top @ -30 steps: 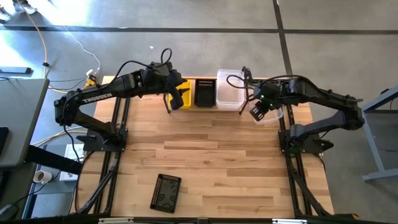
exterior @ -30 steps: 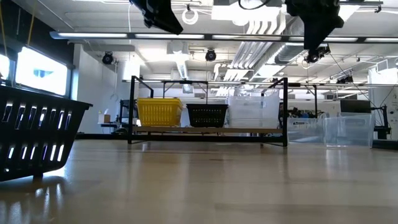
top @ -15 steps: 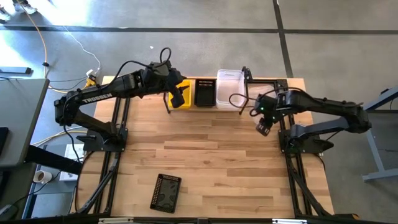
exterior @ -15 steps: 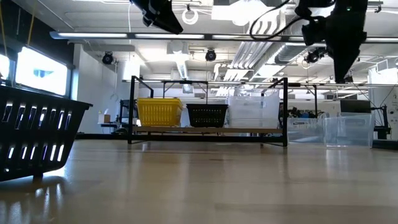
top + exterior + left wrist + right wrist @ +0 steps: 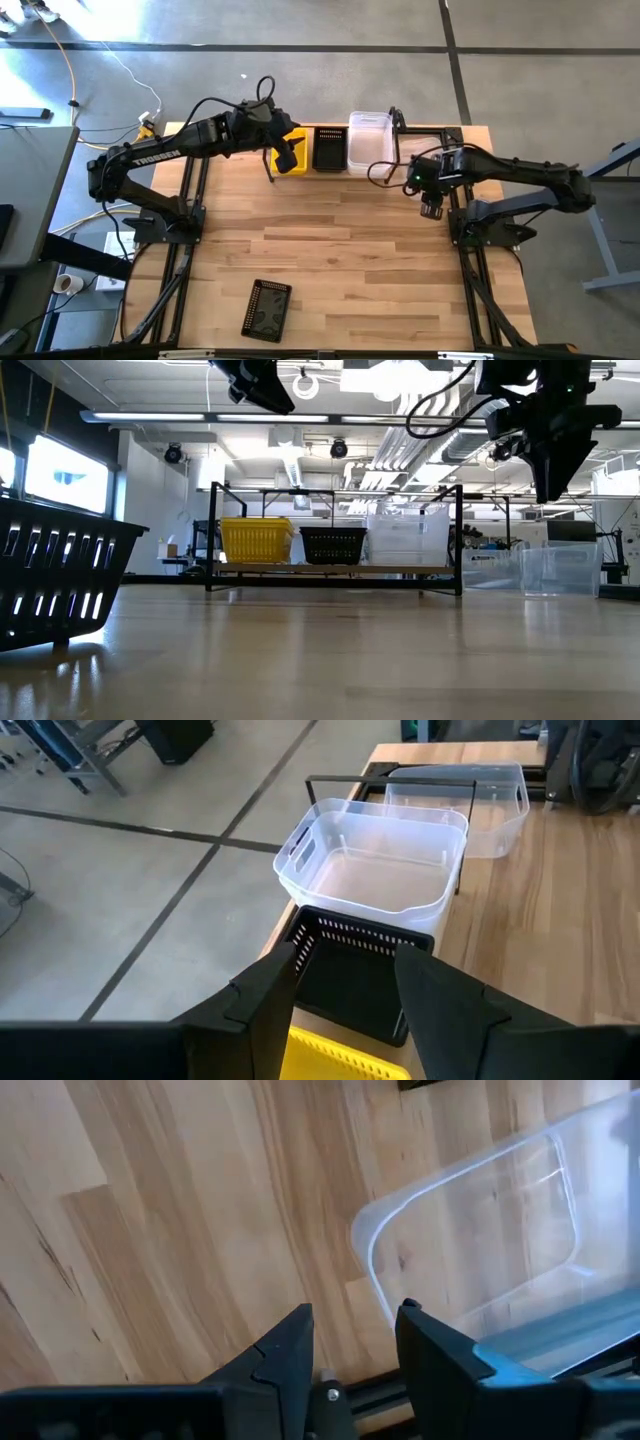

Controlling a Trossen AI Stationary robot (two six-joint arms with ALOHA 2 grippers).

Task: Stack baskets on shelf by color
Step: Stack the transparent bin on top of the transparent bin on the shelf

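I should next use my right gripper to pick up the loose clear basket by its short-side rim [image 5: 377,1283], so it can be stacked with the shelf's basket.
The shelf [image 5: 340,569] stands at the table's far edge and bears a yellow basket [image 5: 298,150], a black basket [image 5: 330,148] and a clear basket [image 5: 368,142], side by side on its plank. Another clear basket [image 5: 480,1250] rests with its bottom on the table, right of the shelf [image 5: 560,568]. A second black basket [image 5: 267,308] lies near the front left. My left gripper [image 5: 345,990] hovers open above the yellow and black baskets. My right gripper [image 5: 355,1350] points down, open, above bare table beside the loose clear basket's corner.
The shelf's black end posts [image 5: 459,540] rise above the baskets. The near black basket looms large at the left of the low view [image 5: 55,575]. Bare wood [image 5: 340,250] stretches across the table's middle.
My right gripper has sunk toward the table and come a little toward the near edge, rolling about its own axis, still open. It now hangs by the loose clear basket. The baskets have kept their places.
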